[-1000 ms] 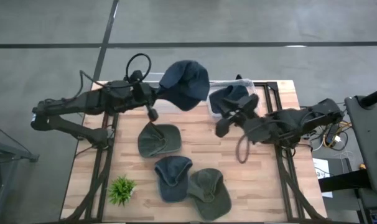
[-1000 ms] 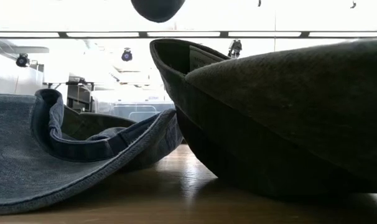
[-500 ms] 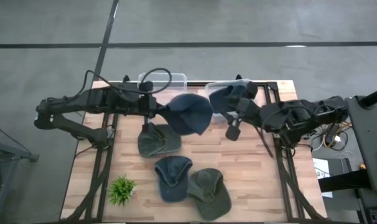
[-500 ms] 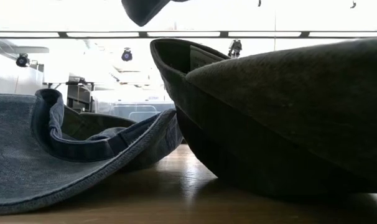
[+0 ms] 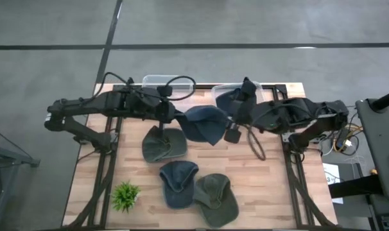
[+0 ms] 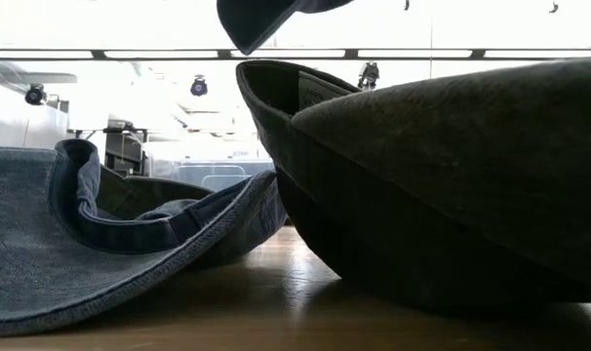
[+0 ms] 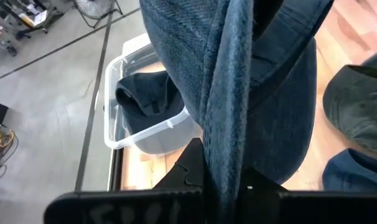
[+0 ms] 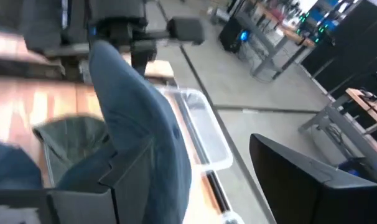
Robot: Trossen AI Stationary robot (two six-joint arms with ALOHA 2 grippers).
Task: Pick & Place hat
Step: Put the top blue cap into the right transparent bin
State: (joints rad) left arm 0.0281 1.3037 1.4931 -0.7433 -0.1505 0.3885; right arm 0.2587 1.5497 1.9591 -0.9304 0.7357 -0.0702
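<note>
The blue denim hat will go in the clear bin, so my right gripper will reach the hat and grab it by its top (image 5: 215, 125).
A blue denim hat (image 5: 204, 125) hangs in the air over the middle of the table, held by my left gripper (image 5: 178, 117), which is shut on it. My right gripper (image 5: 232, 132) stands open at the hat's right edge. In the right wrist view the hat (image 8: 145, 130) runs down beside one finger (image 8: 129, 180). Only the hat's lower edge (image 6: 266, 15) shows in the low view. A clear bin (image 5: 255, 85) at the far edge holds a dark hat (image 7: 145, 96). My left gripper pinches a thin edge of the denim hat (image 7: 223, 143) between its two fingers, coming level from the table's left. The hat is lifted clear and hangs beyond the fingers. My right gripper: I cannot tell whether its fingers touch the hat's edge.
Two olive hats (image 5: 164, 144) (image 5: 215, 197) and a blue one (image 5: 178, 183) lie on the near half of the table. A small green plant (image 5: 124, 196) stands at the near left. A second clear bin (image 5: 157, 81) sits at the far edge.
My left gripper has carried the denim hat from above the far-edge bins toward the near edge and right, and lower, to the table's middle. My right arm has swung toward the far edge, its gripper staying near the hat's right side.
</note>
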